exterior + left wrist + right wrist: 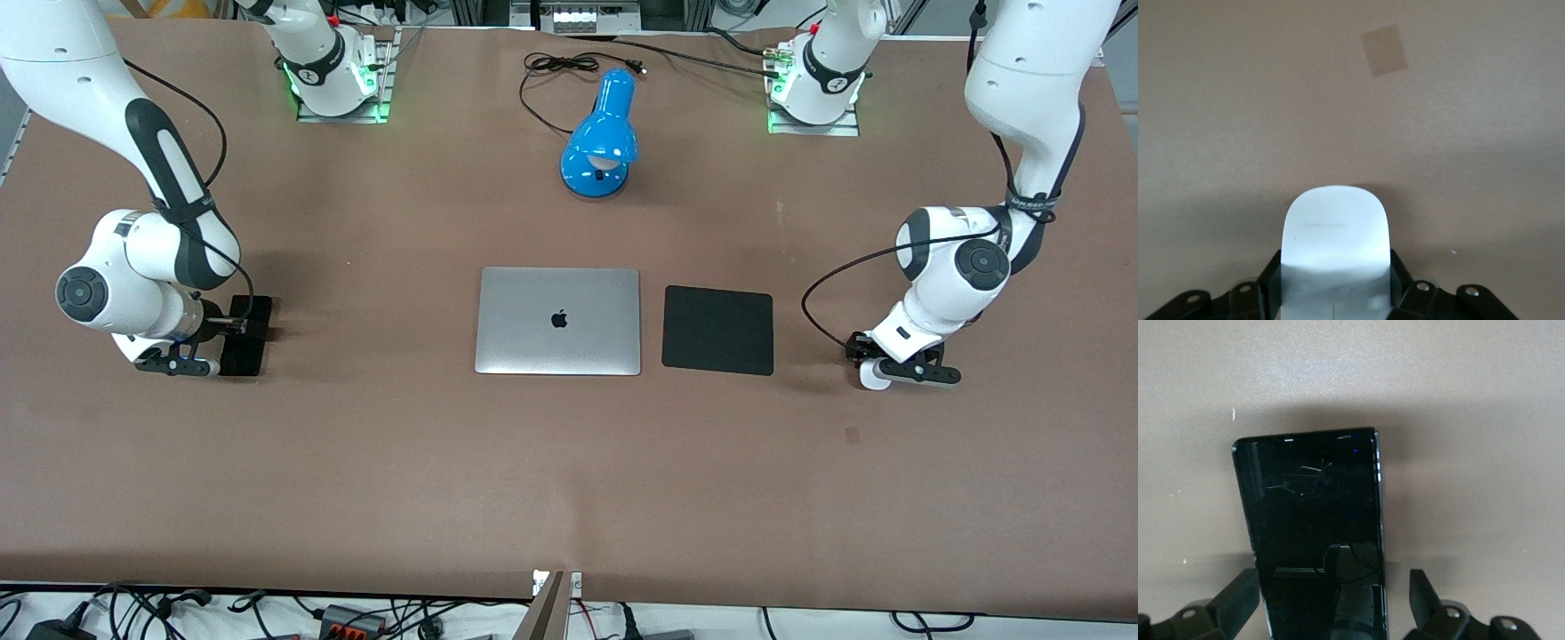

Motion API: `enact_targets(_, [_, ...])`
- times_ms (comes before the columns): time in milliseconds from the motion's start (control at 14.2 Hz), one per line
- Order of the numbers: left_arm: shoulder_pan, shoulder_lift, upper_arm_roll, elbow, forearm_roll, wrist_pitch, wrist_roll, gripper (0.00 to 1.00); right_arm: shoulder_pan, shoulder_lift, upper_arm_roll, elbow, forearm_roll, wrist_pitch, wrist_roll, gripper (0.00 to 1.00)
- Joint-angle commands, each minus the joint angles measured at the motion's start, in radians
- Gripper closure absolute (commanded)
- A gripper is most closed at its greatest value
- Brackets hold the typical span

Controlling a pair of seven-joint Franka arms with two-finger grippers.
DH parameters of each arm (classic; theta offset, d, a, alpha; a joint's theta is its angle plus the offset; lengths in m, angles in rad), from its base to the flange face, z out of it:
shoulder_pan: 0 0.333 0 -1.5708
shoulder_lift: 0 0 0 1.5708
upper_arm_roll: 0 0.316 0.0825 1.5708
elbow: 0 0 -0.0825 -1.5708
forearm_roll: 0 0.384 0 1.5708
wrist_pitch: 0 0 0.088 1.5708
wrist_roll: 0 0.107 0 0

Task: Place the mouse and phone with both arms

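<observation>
The black phone needs to be grabbed next by its long side edges with my right gripper. Then I will put the phone beside the silver laptop [557, 321].
The white mouse [873, 378] lies on the brown table at the left arm's end, beside the black pad. My left gripper [871, 360] is down at it. In the left wrist view the fingers [1270, 277] press on both sides of the mouse [1336, 227]. The black phone [245, 351] lies flat on the table at the right arm's end. My right gripper [233, 327] is low over it. In the right wrist view the fingers [1421, 587] stand apart on either side of the phone [1311, 513], with a gap showing.
A closed silver laptop [558, 320] lies mid-table with a black square pad [717, 330] beside it toward the left arm's end. A blue desk lamp [600, 133] and its cable [560, 64] sit nearer the bases. A small tape patch [853, 435] marks the table near the mouse.
</observation>
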Motion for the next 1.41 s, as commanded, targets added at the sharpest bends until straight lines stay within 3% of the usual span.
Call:
enact_targets(0, [-0.04,-0.077,-0.009,0.102,0.022,-0.256,-0.005,0.6,-0.009,0.011,0.015,0.016,0.009,0.011,0.01,0.0])
enact_targets(212, [-0.094,-0.091,-0.063,0.222,0.022,-0.506,-0.131,0.6,-0.008,0.011,0.016,0.018,0.007,0.011,0.008,0.0])
enact_targets(424, [-0.166,-0.085,-0.145,0.247,0.022,-0.55,-0.423,0.6,-0.008,0.024,0.016,0.018,0.007,0.011,0.007,0.0])
enact_targets(635, [-0.273,-0.063,-0.155,0.219,0.051,-0.498,-0.637,0.62,-0.008,0.027,0.016,0.018,0.007,0.011,0.002,0.0])
enact_targets(918, [-0.315,-0.04,-0.155,0.043,0.166,-0.19,-0.815,0.62,-0.005,0.027,0.016,0.018,0.007,0.007,0.001,0.0])
enact_targets(1059, [-0.313,-0.007,-0.152,0.03,0.177,-0.119,-0.829,0.62,-0.005,0.03,0.015,0.018,0.007,0.005,-0.004,0.28])
enact_targets(1341, [-0.309,0.016,-0.146,0.03,0.212,-0.099,-0.829,0.6,-0.002,0.028,0.016,0.019,0.006,0.004,-0.009,0.69])
